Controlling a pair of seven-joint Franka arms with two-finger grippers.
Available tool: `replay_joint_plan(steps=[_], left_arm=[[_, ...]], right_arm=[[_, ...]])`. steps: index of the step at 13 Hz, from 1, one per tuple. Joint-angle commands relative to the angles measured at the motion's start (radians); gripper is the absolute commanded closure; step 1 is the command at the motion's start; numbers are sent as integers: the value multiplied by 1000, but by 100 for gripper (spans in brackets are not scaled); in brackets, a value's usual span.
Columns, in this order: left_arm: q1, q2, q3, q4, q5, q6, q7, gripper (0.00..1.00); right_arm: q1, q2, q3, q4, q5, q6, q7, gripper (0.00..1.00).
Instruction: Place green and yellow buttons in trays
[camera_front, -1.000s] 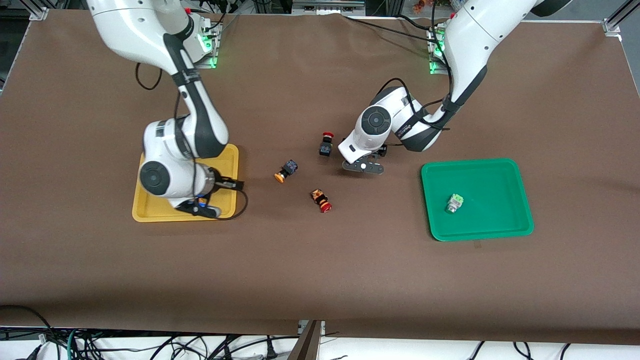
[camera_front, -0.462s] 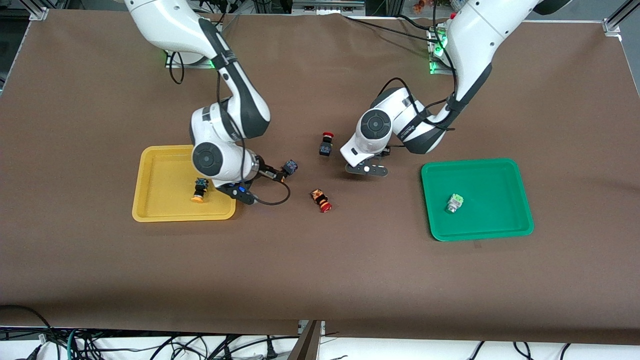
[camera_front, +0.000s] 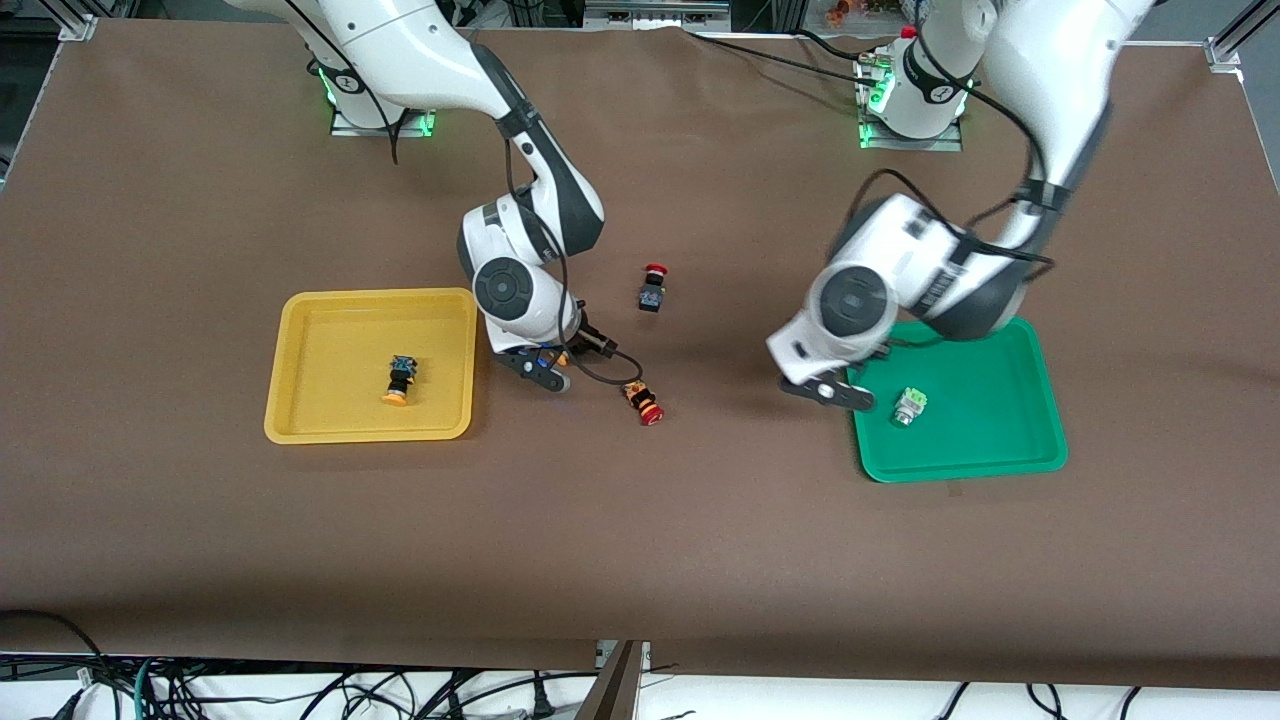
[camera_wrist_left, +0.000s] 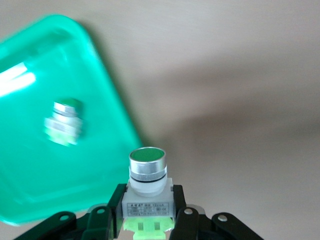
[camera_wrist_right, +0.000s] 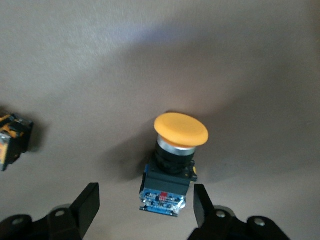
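My right gripper grabs the yellow-capped button by its blue base (camera_wrist_right: 164, 196) next, to place the button in the yellow tray.
My left gripper (camera_front: 835, 392) is shut on a pale green button (camera_wrist_left: 146, 185) and holds it over the rim of the green tray (camera_front: 960, 470) at the side toward the table's middle. A second green button (camera_front: 908, 406) lies in that tray and also shows in the left wrist view (camera_wrist_left: 64, 122). My right gripper (camera_front: 538, 371) is open, low over a yellow-capped button (camera_wrist_right: 175, 160) that lies on the table between its fingers, beside the yellow tray (camera_front: 300, 425). Another yellow button (camera_front: 400, 380) lies in the yellow tray.
Two red-capped buttons lie mid-table: one (camera_front: 652, 287) farther from the front camera, one (camera_front: 643, 402) nearer, close to my right gripper's cable. The nearer one shows at the edge of the right wrist view (camera_wrist_right: 12, 140).
My right gripper left a yellow button in the yellow tray and moved to over the second yellow button. My left gripper carried the green button from mid-table to the green tray's rim.
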Motion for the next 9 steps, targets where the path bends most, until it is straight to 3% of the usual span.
replay_joint_plan(steps=[1, 4, 6, 7, 8, 9], left_arm=[[150, 40, -11, 11, 20, 34, 275, 98], [283, 100, -11, -29, 56, 103, 437, 97], [311, 103, -7, -66, 62, 145, 444, 88], [334, 108, -4, -65, 62, 147, 445, 62], [336, 108, -4, -63, 60, 147, 444, 4], [339, 100, -7, -54, 54, 137, 445, 0]], right_arm=[[4, -18, -10, -31, 20, 14, -2, 21], [4, -18, -10, -46, 20, 15, -12, 42], [4, -19, -10, -48, 20, 12, -12, 69], [4, -25, -11, -48, 19, 3, -15, 81], [-1, -37, -20, -39, 17, -5, -30, 85], [-4, -59, -43, -33, 11, -47, -60, 88]])
